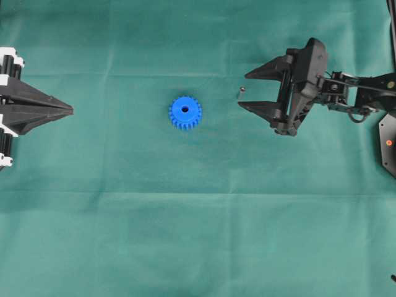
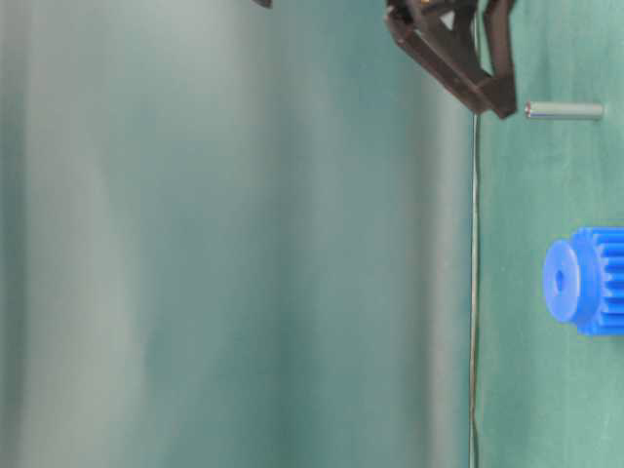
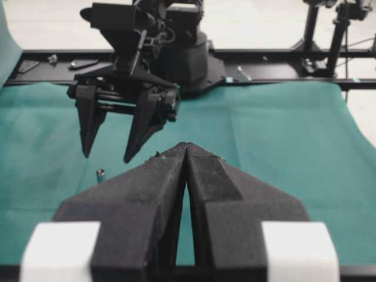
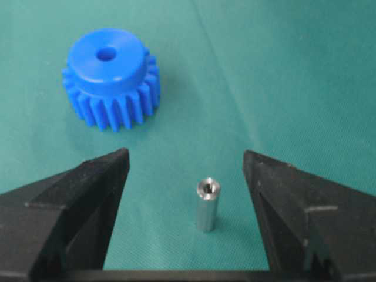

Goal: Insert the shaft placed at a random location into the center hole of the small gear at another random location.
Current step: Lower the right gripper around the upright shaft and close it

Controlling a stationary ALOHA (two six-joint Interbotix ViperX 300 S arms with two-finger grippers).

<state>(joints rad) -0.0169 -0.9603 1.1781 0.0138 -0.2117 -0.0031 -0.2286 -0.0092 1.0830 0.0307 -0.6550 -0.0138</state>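
Observation:
The shaft's lower end needs to stay free to enter the gear's center hole, so my right gripper should grab the shaft by its top end next.
The small gear is bright blue and lies flat on the green cloth with its hub up, the center hole showing dark. It fills the upper left of the right wrist view. The shaft, a short silvery pin, stands upright on the cloth to the gear's right. My right gripper is open; its jaws straddle the shaft without touching it, the tips just above its top. My left gripper is shut and holds nothing, far left of the gear.
Green cloth covers the whole table. A black frame rail and the right arm's base stand beyond the cloth's far edge in the left wrist view. A black mount sits at the right edge.

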